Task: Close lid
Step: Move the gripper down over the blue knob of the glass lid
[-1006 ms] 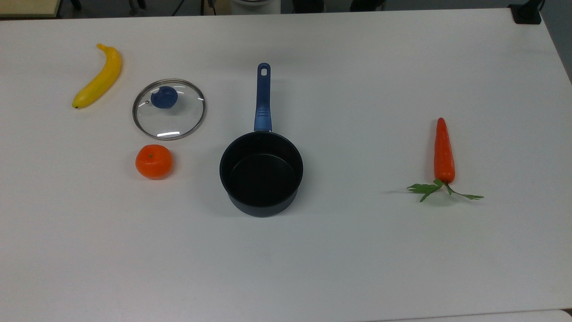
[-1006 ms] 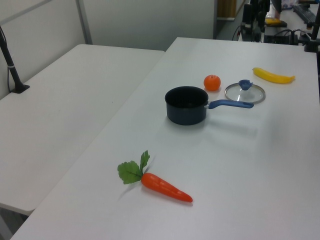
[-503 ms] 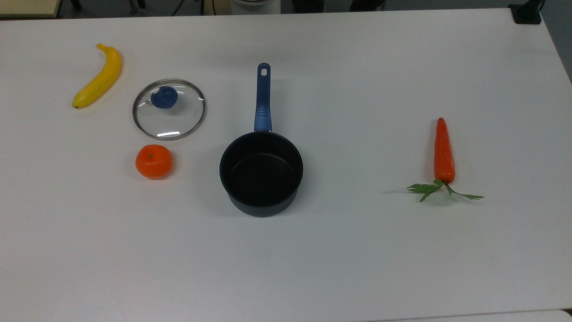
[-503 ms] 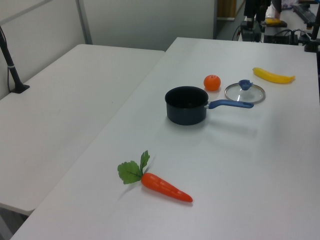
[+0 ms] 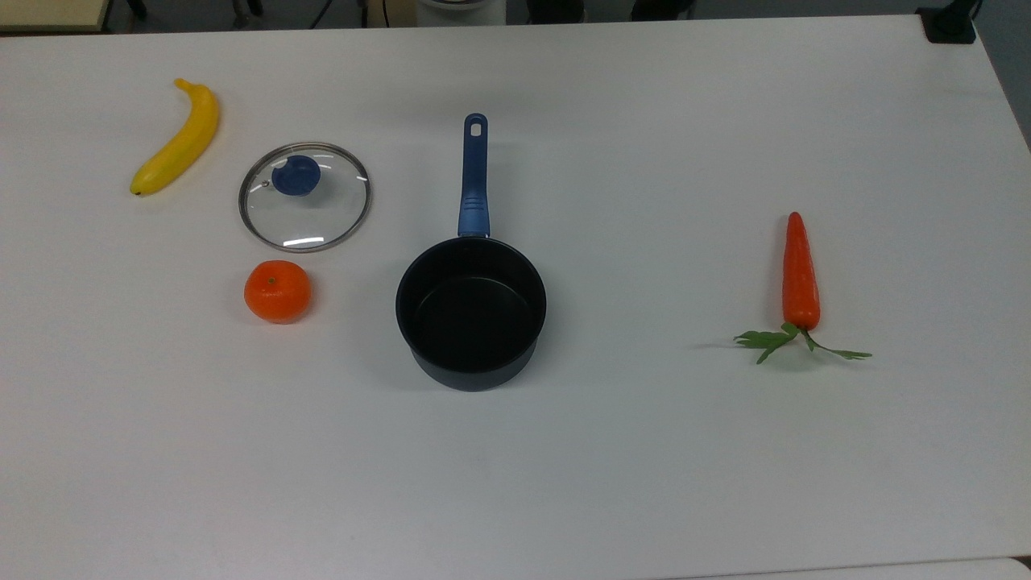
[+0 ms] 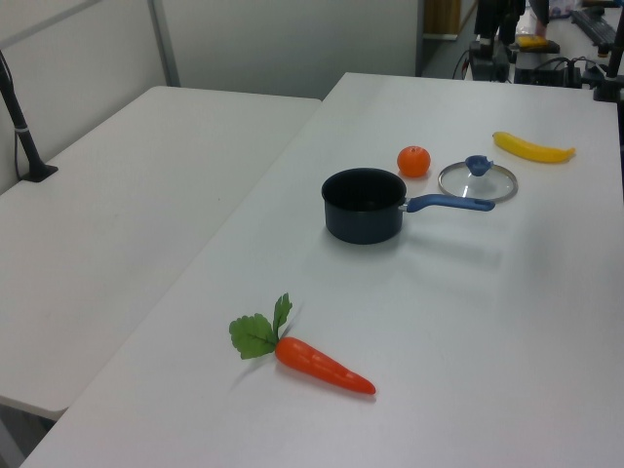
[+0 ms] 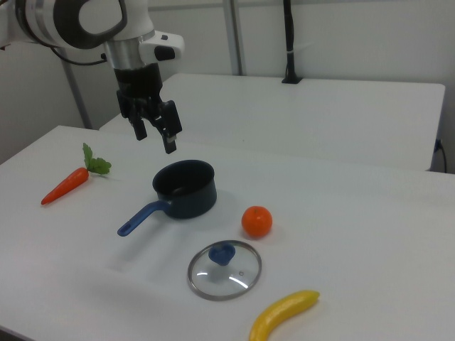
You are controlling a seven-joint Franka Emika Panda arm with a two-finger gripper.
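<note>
The open saucepan (image 6: 364,190) needs to be closed, so next my gripper should grab the glass lid by its blue knob (image 6: 479,165).
The lid (image 5: 309,211) lies flat on the white table, a clear glass disc with a metal rim and a blue knob (image 5: 296,175). It rests to the top view's left of the dark saucepan (image 5: 470,310), apart from it. The open saucepan's long blue handle (image 5: 474,176) points to the table's far edge in the top view. In the right view the lid (image 7: 225,270) sits near the front and the saucepan (image 7: 185,188) behind it. My gripper (image 7: 155,138) hangs open and holds nothing, high in the air beyond the top view's far edge, well away from the saucepan. The lid (image 6: 478,180) also shows in the left view.
A banana (image 5: 177,137) lies at the top view's far left and an orange (image 5: 277,291) sits just in front of the lid. A carrot (image 5: 800,278) with green leaves lies at the top view's right. A second white table (image 6: 127,185) adjoins in the left view.
</note>
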